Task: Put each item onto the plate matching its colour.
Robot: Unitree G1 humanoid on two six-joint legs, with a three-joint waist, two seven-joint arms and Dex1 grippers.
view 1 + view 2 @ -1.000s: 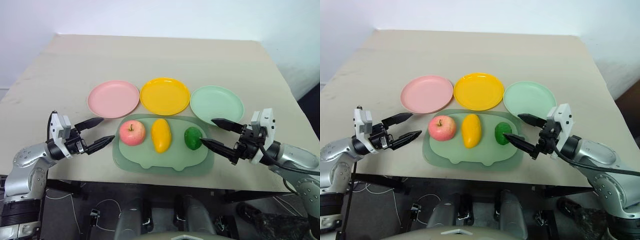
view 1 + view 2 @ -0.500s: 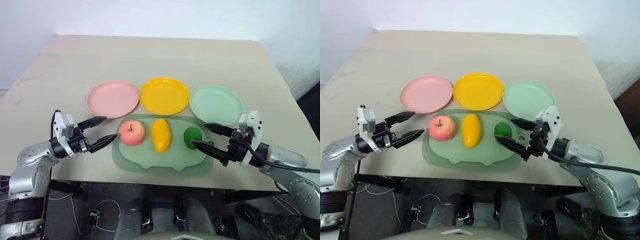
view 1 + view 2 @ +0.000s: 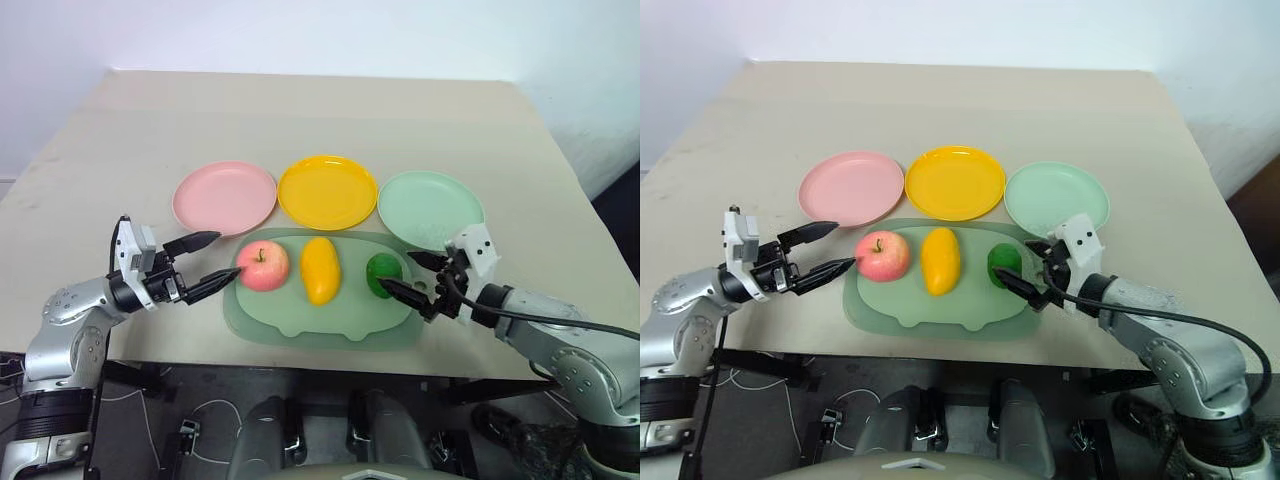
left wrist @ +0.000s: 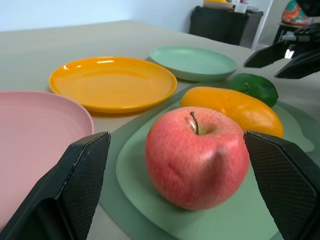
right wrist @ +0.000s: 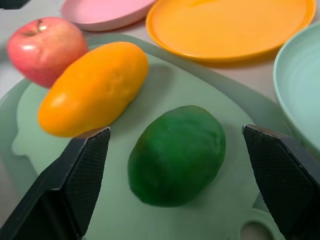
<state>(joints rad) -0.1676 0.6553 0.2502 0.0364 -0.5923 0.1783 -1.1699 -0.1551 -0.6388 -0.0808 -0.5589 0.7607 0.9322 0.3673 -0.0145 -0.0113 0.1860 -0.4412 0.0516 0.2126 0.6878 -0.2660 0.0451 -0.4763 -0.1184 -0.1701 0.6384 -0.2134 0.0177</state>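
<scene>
I will grip the small dark-green fruit by its rounded middle [image 3: 384, 274] with my right gripper next. Then it can go on the mint-green plate [image 3: 430, 209].
A pinkish-red apple [image 3: 263, 265], a yellow mango [image 3: 320, 269] and a small dark-green fruit [image 3: 384, 274] lie in a row on a translucent green tray [image 3: 330, 322]. Behind the tray stand a pink plate [image 3: 224, 197], a yellow plate [image 3: 328, 191] and a mint-green plate [image 3: 430, 209], none with anything on it. My left gripper [image 3: 226, 256] is open just left of the apple, pointing at it without touching. My right gripper [image 3: 397, 269] is open at the green fruit's right side, one finger either side of it, apart from it.
The tray sits near the table's front edge [image 3: 300, 358]. Bare beige tabletop [image 3: 320, 110] stretches behind the plates. The wall is beyond the far edge.
My right gripper has come down and moved left, from beside the tray to the green fruit, still open. The left gripper has moved right, closer to the apple.
</scene>
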